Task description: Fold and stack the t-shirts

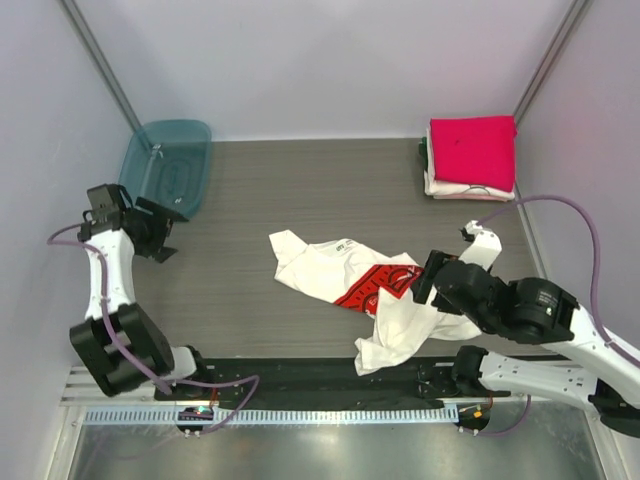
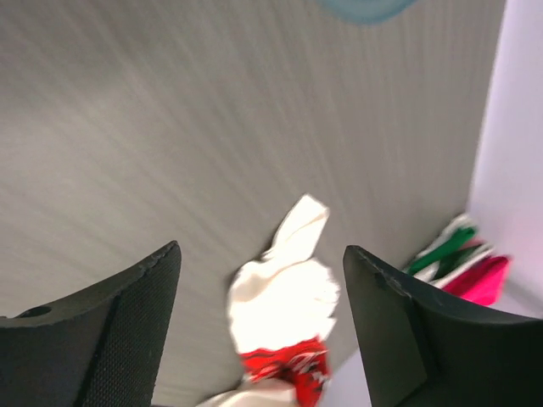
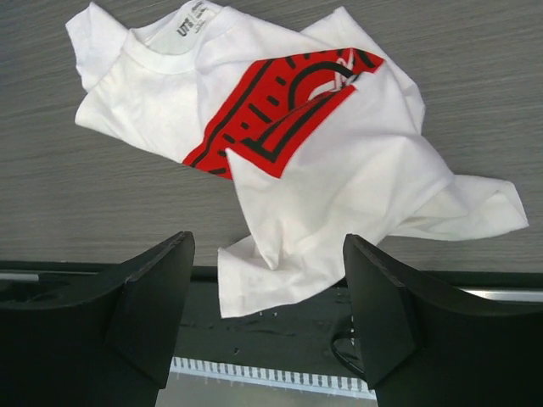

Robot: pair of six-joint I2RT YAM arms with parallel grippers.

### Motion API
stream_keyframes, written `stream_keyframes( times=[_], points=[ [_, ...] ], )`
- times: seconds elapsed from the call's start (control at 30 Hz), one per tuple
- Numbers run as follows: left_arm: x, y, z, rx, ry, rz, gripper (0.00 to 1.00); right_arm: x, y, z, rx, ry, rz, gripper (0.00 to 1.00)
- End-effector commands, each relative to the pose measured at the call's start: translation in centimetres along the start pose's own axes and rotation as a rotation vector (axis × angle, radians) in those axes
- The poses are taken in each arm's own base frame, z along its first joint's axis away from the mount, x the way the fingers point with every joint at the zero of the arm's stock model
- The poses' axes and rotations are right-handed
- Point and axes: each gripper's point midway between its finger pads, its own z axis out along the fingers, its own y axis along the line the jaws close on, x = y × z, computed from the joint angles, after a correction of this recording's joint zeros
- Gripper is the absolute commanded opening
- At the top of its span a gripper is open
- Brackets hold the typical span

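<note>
The cream-white t-shirt (image 1: 345,280) needs to be spread flat, so the robot's right gripper will grab it by the sleeve end (image 1: 285,246) beside its collar and leave the hem for the left gripper.
A crumpled cream-white t-shirt (image 1: 345,280) with a red-and-black print lies in the middle of the table, one corner hanging over the near edge. It also shows in the right wrist view (image 3: 280,153) and, blurred, in the left wrist view (image 2: 284,297). A bright pinkish-red folded t-shirt (image 1: 473,150) tops a stack of pale folded ones (image 1: 470,190) at the back right. My right gripper (image 3: 267,314) is open and empty, above the shirt's near corner. My left gripper (image 2: 263,331) is open and empty, far left, well away from the shirt.
A translucent teal plastic tub (image 1: 168,165) stands at the back left, next to the left arm. A black rail (image 1: 330,375) runs along the table's near edge. Bare grey table (image 1: 300,190) lies between the tub and the stack.
</note>
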Motion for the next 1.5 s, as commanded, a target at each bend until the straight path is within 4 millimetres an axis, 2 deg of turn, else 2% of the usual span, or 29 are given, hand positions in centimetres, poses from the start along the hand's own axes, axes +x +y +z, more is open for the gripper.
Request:
stream_keyframes(
  times=[0.0,0.03,0.07,0.1,0.13,0.17,0.23,0.27,0.3,0.37,0.4,0.47,0.5,0.57,0.6,0.63,0.67,0.7,0.73,0.8,0.83,0.9,0.93,1.03,1.13,1.23,1.33,1.47],
  points=[
    [2.3,4.3,-2.3,-0.087,0.004,0.198,0.77,-1.1,5.8,-0.3,-0.158,0.018,-0.092,0.76],
    [2.2,5.0,-2.9,-0.111,-0.026,0.237,0.76,0.1,8.6,1.4,-0.161,0.080,-0.154,0.76],
    [2.5,6.0,-3.4,-0.152,-0.040,0.276,0.76,0.2,9.9,2.1,-0.167,0.096,-0.218,0.75],
    [3.0,6.4,-4.4,-0.145,-0.083,0.305,0.76,-0.3,12.1,2.4,-0.184,0.103,-0.244,0.75],
    [3.6,6.4,-4.7,-0.133,-0.093,0.332,0.76,-0.4,13.9,3.0,-0.199,0.104,-0.262,0.74],
    [3.6,5.9,-5.8,-0.089,-0.147,0.361,0.76,-0.1,16.4,4.8,-0.187,0.122,-0.328,0.74],
    [4.1,6.7,-6.0,-0.092,-0.178,0.378,0.75,-0.5,19.6,6.4,-0.215,0.103,-0.361,0.73],
    [3.8,7.1,-6.1,-0.102,-0.207,0.384,0.75,0.9,20.9,9.0,-0.182,0.137,-0.417,0.72],
    [3.8,7.3,-6.2,-0.108,-0.223,0.388,0.75,-0.2,23.1,9.3,-0.215,0.112,-0.435,0.72],
    [4.0,7.0,-6.7,-0.091,-0.243,0.406,0.75,-0.2,25.4,11.7,-0.223,0.111,-0.476,0.72],
    [4.1,6.7,-6.7,-0.077,-0.240,0.418,0.75,0.2,27.2,14.0,-0.213,0.112,-0.527,0.72],
    [4.1,6.7,-6.6,-0.077,-0.247,0.413,0.75,-0.3,28.5,16.5,-0.199,0.107,-0.547,0.72],
    [4.0,6.8,-6.6,-0.080,-0.252,0.406,0.75,0.2,29.9,18.8,-0.200,0.120,-0.568,0.72],
    [4.1,6.8,-6.6,-0.083,-0.252,0.408,0.75,-0.4,30.4,21.5,-0.188,0.130,-0.554,0.72],
    [4.1,6.8,-6.5,-0.085,-0.252,0.408,0.75,-0.1,31.6,23.1,-0.208,0.140,-0.551,0.72],
    [4.3,6.8,-6.5,-0.086,-0.248,0.414,0.75,0.0,31.6,24.4,-0.200,0.144,-0.565,0.72],
    [4.5,6.7,-6.5,-0.087,-0.246,0.423,0.75,-1.0,32.1,27.2,-0.203,0.135,-0.563,0.72],
    [4.5,6.7,-6.5,-0.086,-0.244,0.425,0.75,-1.0,32.1,27.3,-0.203,0.135,-0.563,0.72],
    [4.5,6.8,-6.5,-0.093,-0.248,0.426,0.75,0.2,31.8,29.1,-0.196,0.163,-0.582,0.72],
    [4.6,6.7,-6.7,-0.086,-0.256,0.429,0.74,-0.6,32.2,30.6,-0.208,0.147,-0.563,0.70],
    [4.5,6.7,-6.8,-0.086,-0.264,0.426,0.75,0.3,32.0,32.0,-0.204,0.166,-0.574,0.70],
    [4.6,6.6,-6.8,-0.079,-0.267,0.429,0.75,-0.3,32.8,32.6,-0.229,0.145,-0.564,0.69],
    [4.6,6.6,-6.8,-0.078,-0.266,0.429,0.75,0.3,32.6,33.4,-0.224,0.149,-0.570,0.68],
    [4.6,6.6,-6.8,-0.080,-0.266,0.428,0.74,0.6,33.4,34.2,-0.255,0.139,-0.566,0.66],
    [4.6,6.6,-6.8,-0.076,-0.268,0.429,0.74,1.6,33.3,35.4,-0.255,0.149,-0.572,0.65],
    [4.7,6.6,-6.9,-0.074,-0.271,0.428,0.74,2.8,32.3,36.7,-0.222,0.166,-0.599,0.64],
    [4.7,6.5,-6.9,-0.072,-0.272,0.428,0.74,4.5,30.4,38.0,-0.173,0.203,-0.641,0.64],
    [4.7,6.5,-7.0,-0.069,-0.274,0.430,0.74,6.1,29.0,38.8,-0.152,0.242,-0.675,0.63]
  ],
)
